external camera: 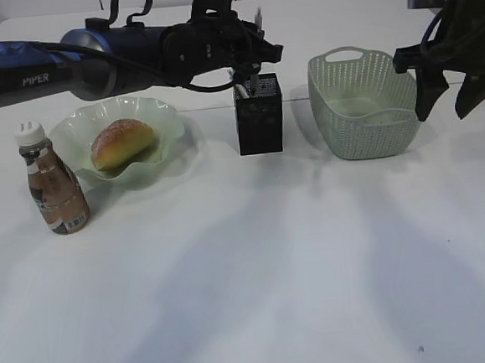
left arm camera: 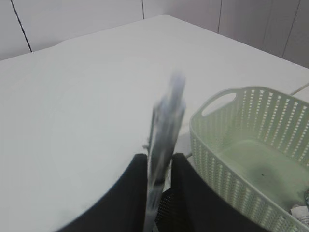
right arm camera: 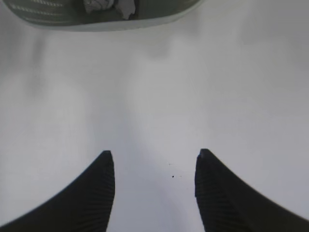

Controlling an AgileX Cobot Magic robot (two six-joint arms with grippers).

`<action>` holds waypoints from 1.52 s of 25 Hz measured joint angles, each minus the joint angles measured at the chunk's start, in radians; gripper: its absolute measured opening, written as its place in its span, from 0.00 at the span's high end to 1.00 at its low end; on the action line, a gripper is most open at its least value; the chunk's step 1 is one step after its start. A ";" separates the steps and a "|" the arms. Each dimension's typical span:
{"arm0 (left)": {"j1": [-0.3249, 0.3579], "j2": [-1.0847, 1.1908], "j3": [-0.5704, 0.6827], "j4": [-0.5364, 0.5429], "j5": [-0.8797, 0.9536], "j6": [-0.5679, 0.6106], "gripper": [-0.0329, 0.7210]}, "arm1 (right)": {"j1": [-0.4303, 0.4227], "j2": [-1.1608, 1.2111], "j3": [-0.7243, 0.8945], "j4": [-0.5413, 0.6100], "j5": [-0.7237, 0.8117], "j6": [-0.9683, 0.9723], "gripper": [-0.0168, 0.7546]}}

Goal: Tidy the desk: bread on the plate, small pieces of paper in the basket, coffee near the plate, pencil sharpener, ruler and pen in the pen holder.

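My left gripper is ready to open: the pen's lower end [external camera: 253,85] is inside the black pen holder's rim [external camera: 267,79], so the pen would stay in the holder.
My left gripper [external camera: 251,71] reaches across above the black mesh pen holder [external camera: 259,114] and is shut on a blurred pen [left arm camera: 166,130], which stands between its fingers [left arm camera: 159,162] over the holder's mesh [left arm camera: 166,212]. The bread [external camera: 122,143] lies on the green wavy plate [external camera: 166,120]. The coffee bottle [external camera: 53,181] stands left of the plate. The green basket [external camera: 362,100] holds crumpled paper [right arm camera: 108,6], also showing in the left wrist view [left arm camera: 301,210]. My right gripper [external camera: 436,82] is open and empty [right arm camera: 153,162] over bare table beside the basket. Sharpener and ruler are not clearly visible.
The white table [external camera: 257,264] stretches in front of the objects. A seam runs across the far tabletop [external camera: 211,106] behind the holder. The right arm [external camera: 466,38] hangs at the basket's right side.
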 joint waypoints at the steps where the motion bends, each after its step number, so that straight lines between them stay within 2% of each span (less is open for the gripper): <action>1: 0.000 0.002 0.000 0.000 -0.002 0.000 0.81 | 0.000 0.000 0.000 0.000 0.000 0.000 0.43; 16: 0.000 0.006 0.000 -0.019 -0.002 0.000 0.80 | 0.000 0.000 0.000 0.002 0.000 0.000 0.43; 19: 0.000 0.006 0.000 -0.019 0.003 0.000 0.76 | 0.000 0.000 0.000 0.002 0.000 0.000 0.43; 23: 0.001 0.004 0.000 -0.019 0.035 0.000 0.64 | 0.000 0.000 0.000 0.002 0.000 0.000 0.43; 26: 0.009 -0.013 0.000 -0.019 0.062 0.000 0.59 | 0.000 0.000 0.000 0.002 0.000 0.000 0.43; 38: 0.065 -0.141 0.000 -0.013 0.272 0.000 0.57 | 0.000 0.000 0.000 0.007 -0.008 -0.032 0.43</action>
